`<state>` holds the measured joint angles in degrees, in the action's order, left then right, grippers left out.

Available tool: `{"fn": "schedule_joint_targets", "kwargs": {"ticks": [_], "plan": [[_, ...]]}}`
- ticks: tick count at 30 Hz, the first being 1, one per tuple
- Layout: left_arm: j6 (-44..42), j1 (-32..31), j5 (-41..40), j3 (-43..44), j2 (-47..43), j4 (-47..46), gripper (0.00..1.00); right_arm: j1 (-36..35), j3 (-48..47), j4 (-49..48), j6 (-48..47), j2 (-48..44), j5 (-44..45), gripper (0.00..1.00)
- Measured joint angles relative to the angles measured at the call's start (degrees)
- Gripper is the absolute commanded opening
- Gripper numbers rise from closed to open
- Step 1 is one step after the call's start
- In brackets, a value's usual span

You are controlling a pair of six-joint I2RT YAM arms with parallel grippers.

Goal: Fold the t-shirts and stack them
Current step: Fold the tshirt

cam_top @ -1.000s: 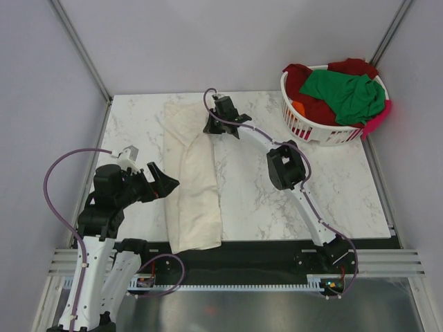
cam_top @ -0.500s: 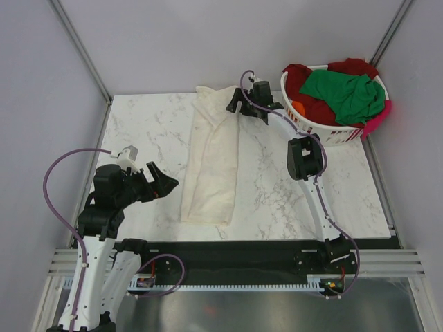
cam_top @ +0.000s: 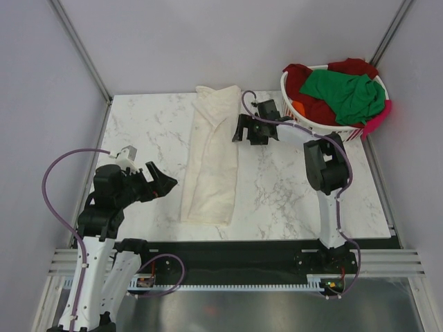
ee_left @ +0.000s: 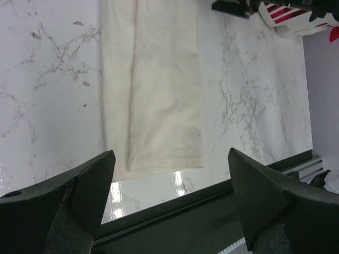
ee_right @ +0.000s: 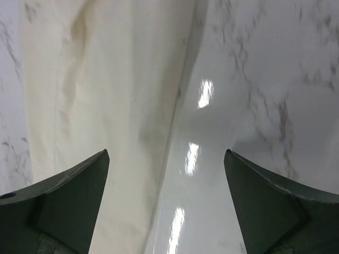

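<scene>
I will grab the cream t-shirt by its near-end corner with my right gripper next. Then I can fold the hem end over toward the middle of the t-shirt.
A cream t-shirt (cam_top: 213, 155) lies folded lengthwise into a long strip down the middle of the marble table; it also shows as a flat strip (ee_left: 159, 90) in the left wrist view and fills the left half (ee_right: 106, 106) of the right wrist view. My right gripper (cam_top: 243, 130) hovers open beside the strip's upper right edge, nothing between its fingers. My left gripper (cam_top: 166, 183) stands open to the left of the strip's near end, apart from it. Green (cam_top: 346, 93) and dark red (cam_top: 304, 83) t-shirts lie heaped in the basket.
The white slatted laundry basket (cam_top: 311, 131) stands at the back right corner, with pink cloth (cam_top: 379, 119) hanging over its right rim. A black rail (cam_top: 235, 252) runs along the table's near edge. Grey walls close in the back and sides.
The right gripper swept the cream t-shirt's top to the right and back, dragging the already folded strip clear of the table's near edge, then let go, opened and drew away a little to the front. The left arm barely moved.
</scene>
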<state>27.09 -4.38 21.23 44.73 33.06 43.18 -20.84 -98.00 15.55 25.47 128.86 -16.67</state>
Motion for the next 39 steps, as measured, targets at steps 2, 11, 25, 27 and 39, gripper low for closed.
{"fn": "schedule_joint_targets", "kwargs": {"ticks": [2,11,25,27,39], "plan": [[0.0,0.0,-0.2,0.0,-0.2,0.0,0.95,-0.2,8.2,0.1,0.5,-5.4,0.3,0.98],[0.1,0.0,-1.7,0.0,3.1,0.0,0.93,-10.1,36.7,-6.0,3.3,-24.5,-0.7,0.98],[0.8,-4.4,-4.3,-0.1,7.9,0.9,0.92,-26.2,62.3,-20.5,16.0,-40.9,-1.3,0.64],[1.0,-5.1,-4.8,-0.1,7.8,0.9,0.92,-27.1,62.4,-21.0,16.8,-40.9,-1.1,0.66],[2.0,-6.9,-7.6,-0.1,7.4,1.2,0.92,-31.4,63.0,-21.1,18.8,-39.9,1.5,0.12]]}}
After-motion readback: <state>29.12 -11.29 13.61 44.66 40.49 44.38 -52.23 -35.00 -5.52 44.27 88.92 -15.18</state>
